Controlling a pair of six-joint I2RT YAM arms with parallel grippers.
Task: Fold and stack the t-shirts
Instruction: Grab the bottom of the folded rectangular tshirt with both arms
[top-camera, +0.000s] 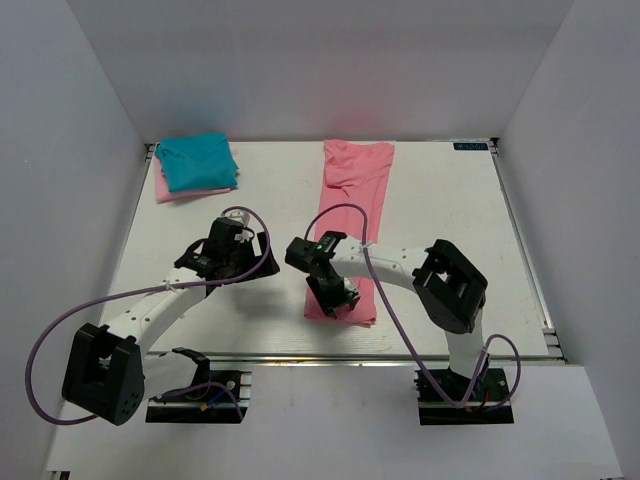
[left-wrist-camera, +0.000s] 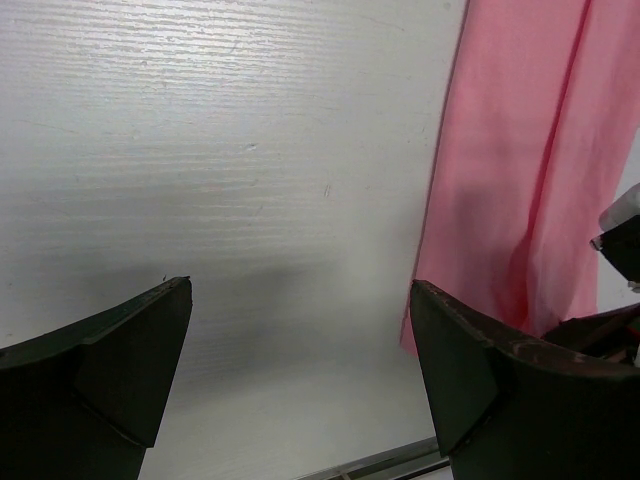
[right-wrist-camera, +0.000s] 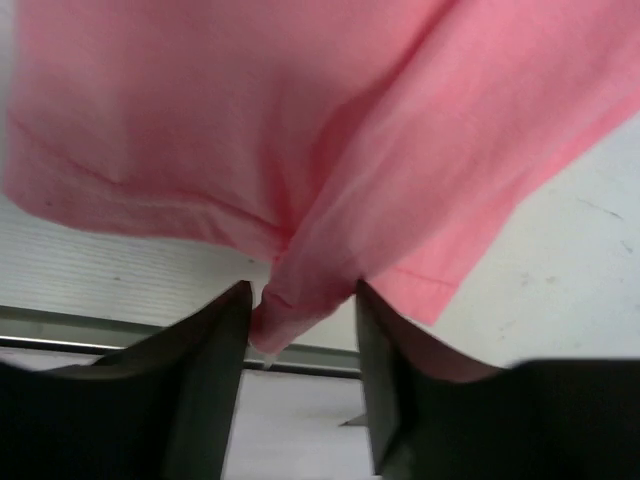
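The salmon-pink t-shirt has a near-end corner closest to my left gripper. My left gripper should grab the t-shirt there to fold it, and leave the opposite corner for my right gripper.
A salmon-pink t-shirt lies folded into a long strip from the far middle of the table toward the near edge. My right gripper is at its near end. In the right wrist view the gripper has its jaws parted, with a bunched fold of the salmon cloth sitting loosely between them. My left gripper hovers over bare table left of the strip, wide open and holding nothing. The shirt's edge shows on that view's right. At the far left, a folded teal-blue t-shirt rests on a pale pink one.
The white table sits inside a grey-walled enclosure. A metal rail runs along the near edge, just below the shirt's near end, and shows in the right wrist view. Purple cables loop off both arms.
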